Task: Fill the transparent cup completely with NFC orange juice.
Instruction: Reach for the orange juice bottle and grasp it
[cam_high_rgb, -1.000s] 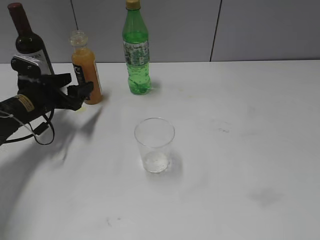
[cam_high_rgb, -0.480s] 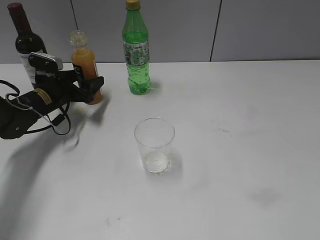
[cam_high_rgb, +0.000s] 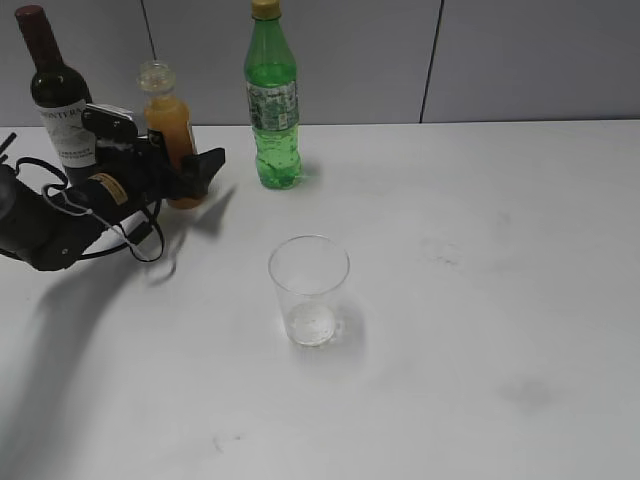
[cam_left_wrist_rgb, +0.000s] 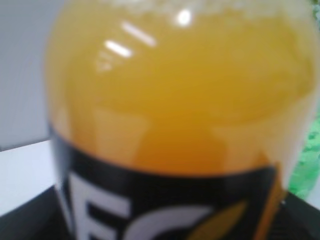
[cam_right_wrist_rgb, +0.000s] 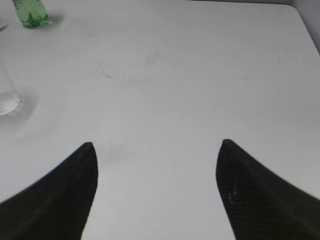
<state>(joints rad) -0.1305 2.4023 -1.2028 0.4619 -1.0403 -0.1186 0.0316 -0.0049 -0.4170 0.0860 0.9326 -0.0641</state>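
Observation:
The left gripper's fingers reach around the juice bottle's body (cam_left_wrist_rgb: 175, 115), beside its black label (cam_left_wrist_rgb: 165, 197), so the left gripper needs to close. Closing now would catch the bottle now.
The transparent cup (cam_high_rgb: 309, 290) stands upright and nearly empty in the middle of the white table; its base shows at the left edge of the right wrist view (cam_right_wrist_rgb: 7, 101). The NFC orange juice bottle (cam_high_rgb: 170, 128), black-labelled and full of cloudy orange liquid, stands at the back left and fills the left wrist view (cam_left_wrist_rgb: 180, 100). My left gripper (cam_high_rgb: 196, 170) is open, with one jaw on each side of the bottle's lower body. My right gripper (cam_right_wrist_rgb: 157, 150) is open and empty over bare table; it is out of the exterior view.
A green soda bottle (cam_high_rgb: 272, 110) stands at the back, right of the juice bottle, and shows in the right wrist view (cam_right_wrist_rgb: 30, 12). A dark wine bottle (cam_high_rgb: 55, 95) stands at the far back left, behind my left arm. A grey wall runs behind the table.
My left arm has moved right and forward, bringing its open jaws from beside the juice bottle to around it. The cup and the bottles have not moved.

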